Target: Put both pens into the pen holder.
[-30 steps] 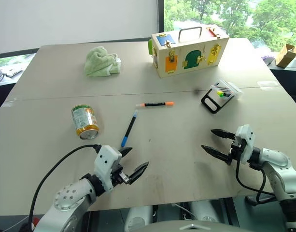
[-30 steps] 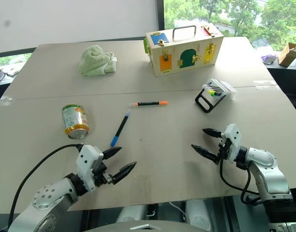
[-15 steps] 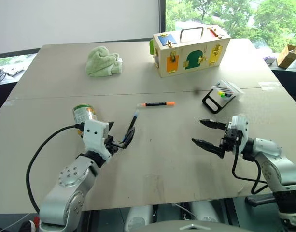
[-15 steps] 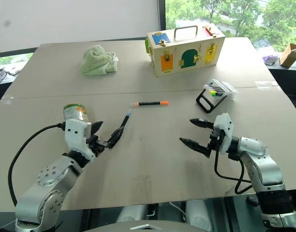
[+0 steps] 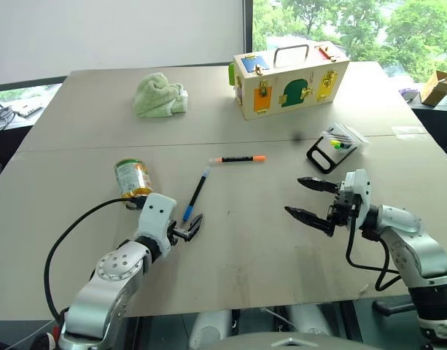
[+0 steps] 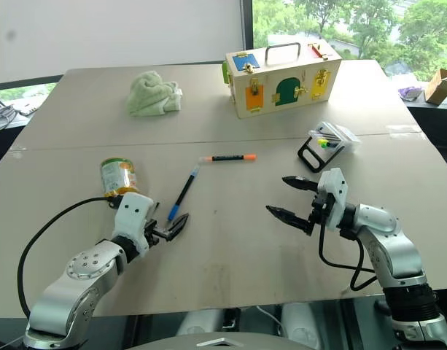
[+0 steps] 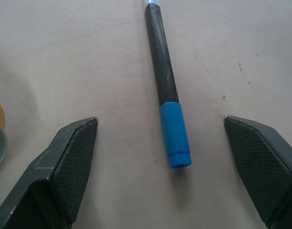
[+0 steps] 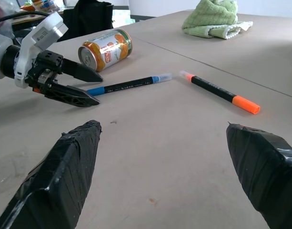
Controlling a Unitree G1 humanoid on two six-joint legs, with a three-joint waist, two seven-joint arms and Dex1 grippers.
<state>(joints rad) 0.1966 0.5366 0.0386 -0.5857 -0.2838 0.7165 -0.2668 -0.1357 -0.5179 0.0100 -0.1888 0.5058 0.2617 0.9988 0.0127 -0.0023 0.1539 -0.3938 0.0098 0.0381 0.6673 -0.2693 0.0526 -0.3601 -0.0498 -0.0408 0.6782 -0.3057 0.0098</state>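
I need to get the pen into the pen holder, so I should next use my left gripper to grab the blue-capped pen by its blue cap.
The blue-capped pen lies slanted at the table's middle left, blue cap nearest me. My left gripper is open and tilted down at that cap end. In the left wrist view the blue cap lies on the table between the two spread fingers, touching neither. The orange-ended pen lies crosswise a little farther back. The pen holder stands at the right with coloured markers in it. Just in front of it my right gripper hovers open and empty, pointing toward the pens.
A green and orange can lies on its side left of the blue-capped pen, close to my left arm. A green cloth and a wooden box with coloured doors sit at the back. A black cable loops off my left wrist.
My left gripper has come forward from near the table's front edge to the blue-capped pen's near end and tilted down. The right gripper has risen and shifted toward the table's middle.
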